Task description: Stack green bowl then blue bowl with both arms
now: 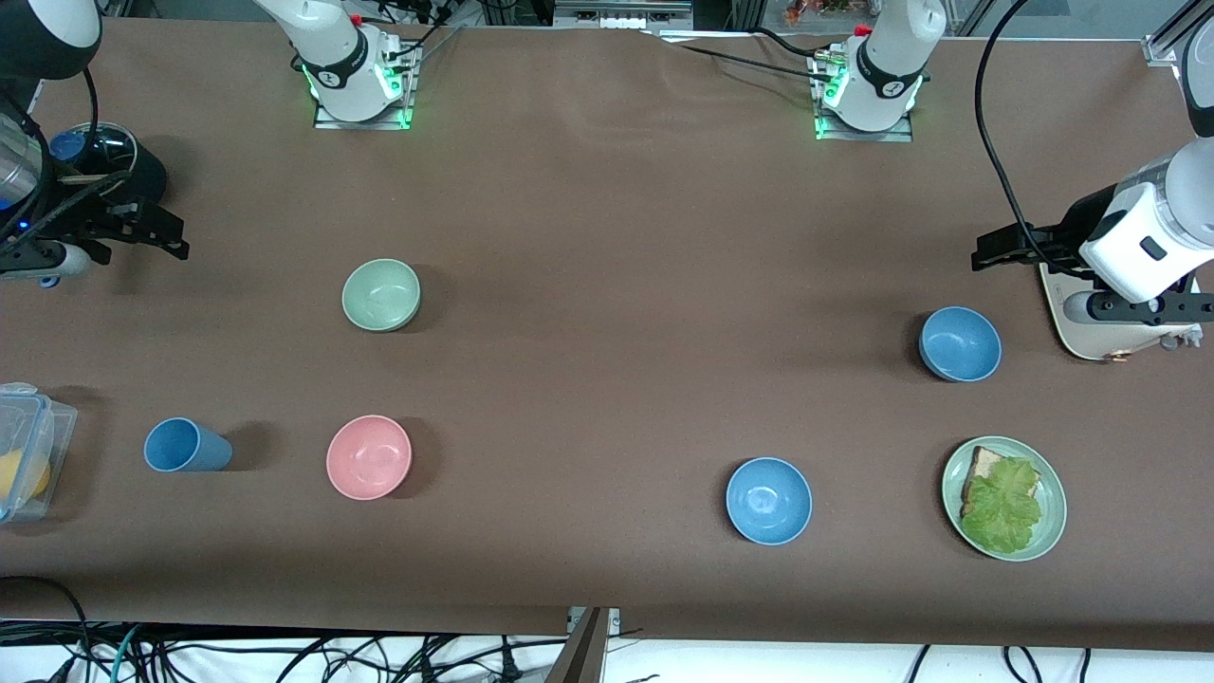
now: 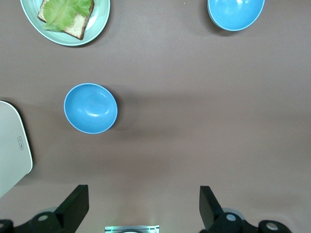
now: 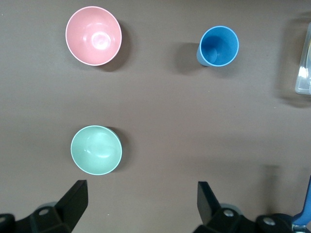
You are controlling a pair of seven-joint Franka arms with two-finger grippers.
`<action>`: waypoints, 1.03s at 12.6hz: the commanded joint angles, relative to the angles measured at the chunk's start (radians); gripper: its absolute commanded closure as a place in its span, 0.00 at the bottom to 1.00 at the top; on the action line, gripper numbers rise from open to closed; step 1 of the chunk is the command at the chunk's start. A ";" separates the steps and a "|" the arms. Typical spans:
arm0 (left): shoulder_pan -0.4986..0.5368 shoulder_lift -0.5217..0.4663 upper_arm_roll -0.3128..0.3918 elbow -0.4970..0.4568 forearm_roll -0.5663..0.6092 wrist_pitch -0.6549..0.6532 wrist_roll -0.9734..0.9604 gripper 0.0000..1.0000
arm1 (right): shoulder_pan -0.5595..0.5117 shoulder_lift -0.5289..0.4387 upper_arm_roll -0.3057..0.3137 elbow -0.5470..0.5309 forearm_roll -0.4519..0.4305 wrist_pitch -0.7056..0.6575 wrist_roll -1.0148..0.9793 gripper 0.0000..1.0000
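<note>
The green bowl needs to be stacked with the blue bowl (image 1: 960, 343). My right gripper will grab the green bowl by its rim next.
The green bowl (image 1: 380, 295) stands upright toward the right arm's end of the table; it also shows in the right wrist view (image 3: 96, 149). Two blue bowls stand toward the left arm's end: one (image 1: 960, 343) (image 2: 91, 108) beside a white board, the other (image 1: 768, 500) (image 2: 236, 12) nearer the front camera. My right gripper (image 1: 175, 237) (image 3: 141, 201) is open and empty, hovering at the right arm's end, apart from the green bowl. My left gripper (image 1: 986, 251) (image 2: 144, 204) is open and empty, hovering near the first blue bowl, not touching it.
A pink bowl (image 1: 369, 456) and a blue cup (image 1: 187, 445) lie nearer the front camera than the green bowl. A green plate (image 1: 1053, 531) holds bread and lettuce. A white board (image 1: 1067, 327) lies under the left arm. A clear plastic box (image 1: 24, 455) and a black pot (image 1: 123, 161) stand at the right arm's end.
</note>
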 commanded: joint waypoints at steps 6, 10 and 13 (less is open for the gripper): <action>-0.007 0.001 0.006 0.010 0.017 0.005 0.015 0.00 | 0.010 0.062 -0.005 0.015 -0.016 -0.140 0.022 0.01; -0.007 0.001 0.006 0.010 0.017 0.005 0.015 0.00 | 0.010 0.082 -0.003 -0.035 0.007 -0.052 0.042 0.01; -0.007 0.001 0.006 0.010 0.017 0.005 0.017 0.00 | 0.010 0.081 -0.001 -0.211 0.078 0.165 0.117 0.01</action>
